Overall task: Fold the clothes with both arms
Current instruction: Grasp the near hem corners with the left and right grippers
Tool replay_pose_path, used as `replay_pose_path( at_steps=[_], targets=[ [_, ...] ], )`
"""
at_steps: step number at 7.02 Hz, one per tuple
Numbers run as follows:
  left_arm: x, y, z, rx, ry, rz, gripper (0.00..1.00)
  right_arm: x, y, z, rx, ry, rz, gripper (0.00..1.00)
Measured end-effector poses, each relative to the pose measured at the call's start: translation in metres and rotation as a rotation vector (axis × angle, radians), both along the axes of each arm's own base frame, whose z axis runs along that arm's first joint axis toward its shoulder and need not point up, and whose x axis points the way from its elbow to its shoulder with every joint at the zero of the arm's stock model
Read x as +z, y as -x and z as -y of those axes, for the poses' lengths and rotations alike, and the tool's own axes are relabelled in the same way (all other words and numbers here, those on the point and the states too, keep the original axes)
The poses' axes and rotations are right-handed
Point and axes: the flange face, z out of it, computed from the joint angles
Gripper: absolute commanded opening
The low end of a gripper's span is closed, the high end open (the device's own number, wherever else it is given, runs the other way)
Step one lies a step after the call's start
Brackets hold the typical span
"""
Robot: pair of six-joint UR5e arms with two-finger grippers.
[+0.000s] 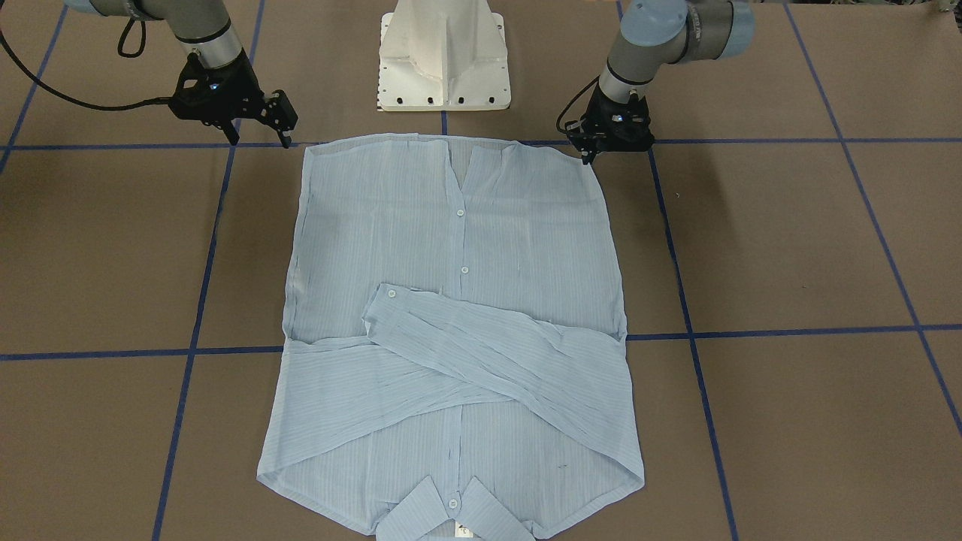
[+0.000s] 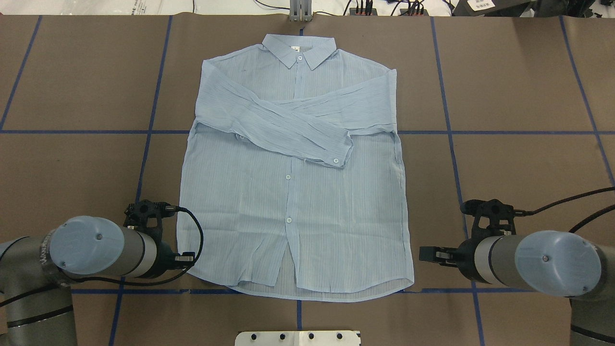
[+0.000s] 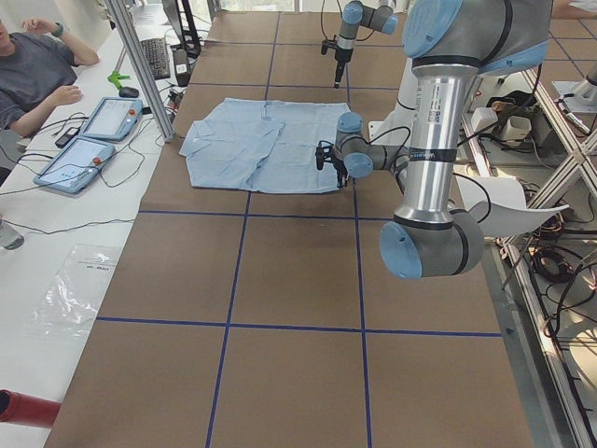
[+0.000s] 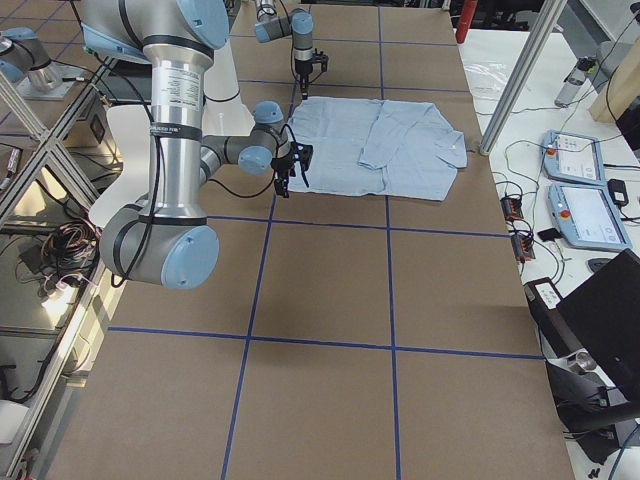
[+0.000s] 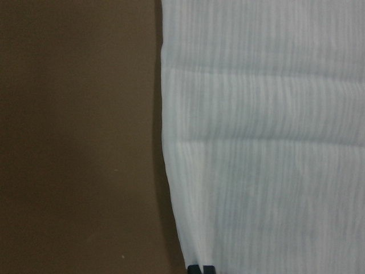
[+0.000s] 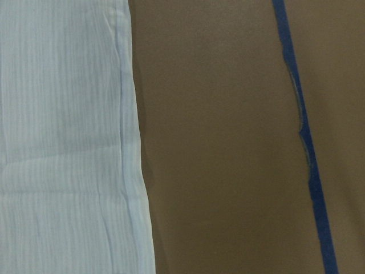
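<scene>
The shirt's lower half is to be folded over toward the collar [image 1: 479, 505], so the robot's right gripper next needs to grab the shirt by its hem corner [image 1: 584, 162].
The pale-blue striped shirt [image 1: 451, 248] lies flat and buttoned on the brown table, collar away from the robot, both sleeves crossed over the chest. It also shows in the overhead view [image 2: 293, 202]. My left gripper [image 1: 588, 155] is down at the shirt's hem corner on my left. Its fingertips [image 5: 200, 268] are closed together on the cloth's edge [image 5: 171, 171]. My right gripper [image 1: 259, 139] is open and empty, just outside the other hem corner. Only one of its fingers [image 2: 430, 253] shows from overhead. The right wrist view shows the shirt's side edge [image 6: 134, 142] and bare table.
The white pedestal base [image 1: 445, 56] stands behind the hem, between the arms. Blue tape lines [image 1: 751, 331] cross the brown table. At the far side an operator [image 3: 33, 65] sits by two control tablets [image 3: 93, 140].
</scene>
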Motion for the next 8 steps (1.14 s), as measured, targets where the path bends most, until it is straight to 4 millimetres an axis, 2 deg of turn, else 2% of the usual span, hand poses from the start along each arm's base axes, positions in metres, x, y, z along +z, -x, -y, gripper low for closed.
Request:
replay_pose_path(
  at_steps=[2, 5, 8],
  targets=[
    [-0.003, 0.0, -0.002, -0.011, 0.011, -0.008, 0.0, 0.005, 0.021, -0.016, 0.025, -0.018, 0.022, 0.74],
    [-0.017, 0.004, -0.006, -0.01, 0.002, -0.034, 0.0, 0.008, 0.051, -0.028, 0.048, -0.043, 0.02, 0.73],
    [-0.022, 0.006, -0.009, -0.013, -0.01, -0.042, 0.0, 0.008, 0.068, -0.036, 0.045, -0.062, 0.019, 0.58]
  ],
)
